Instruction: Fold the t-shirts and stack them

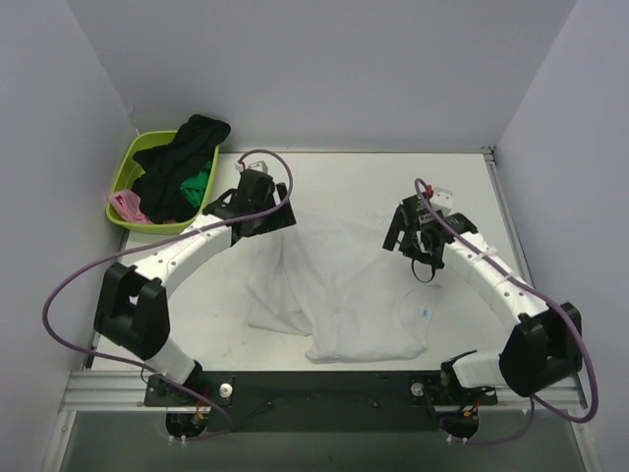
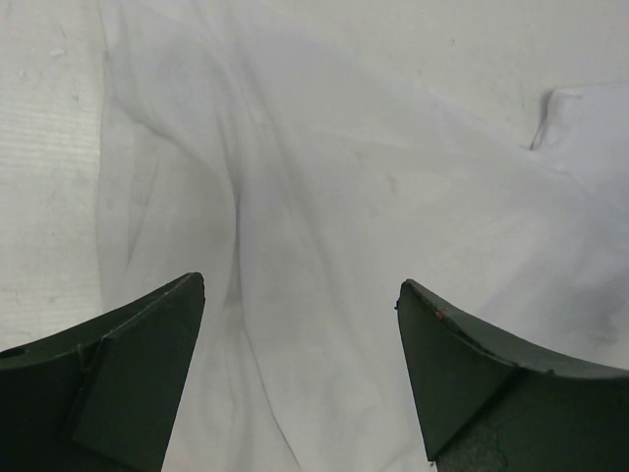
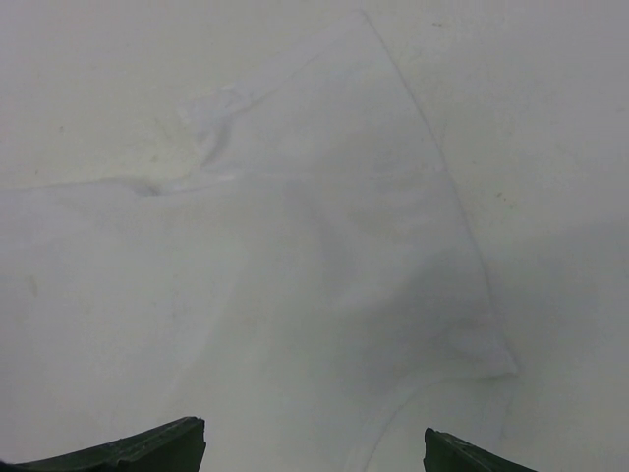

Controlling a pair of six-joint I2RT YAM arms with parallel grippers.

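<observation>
The large white t-shirt (image 1: 339, 290) should be lifted and spread for folding, so my left gripper needs to grab it by its far corner (image 1: 299, 218) next.
A large white t-shirt (image 1: 339, 290) lies crumpled and partly spread on the table between the two arms. My left gripper (image 1: 267, 218) hovers over its far left corner, jaws wide apart, and nothing but cloth (image 2: 324, 226) shows below them. Above the far right edge of the shirt my right gripper (image 1: 411, 239) stands open too, the white fabric (image 3: 295, 295) lying flat under it with a sleeve edge visible. Black (image 1: 182, 162), green (image 1: 200, 184) and pink (image 1: 126, 205) t-shirts are piled in the basket.
A lime green plastic basket (image 1: 126, 162) sits at the far left corner of the table. A purple cable loops off each arm. Walls close in the table at the back and both sides.
</observation>
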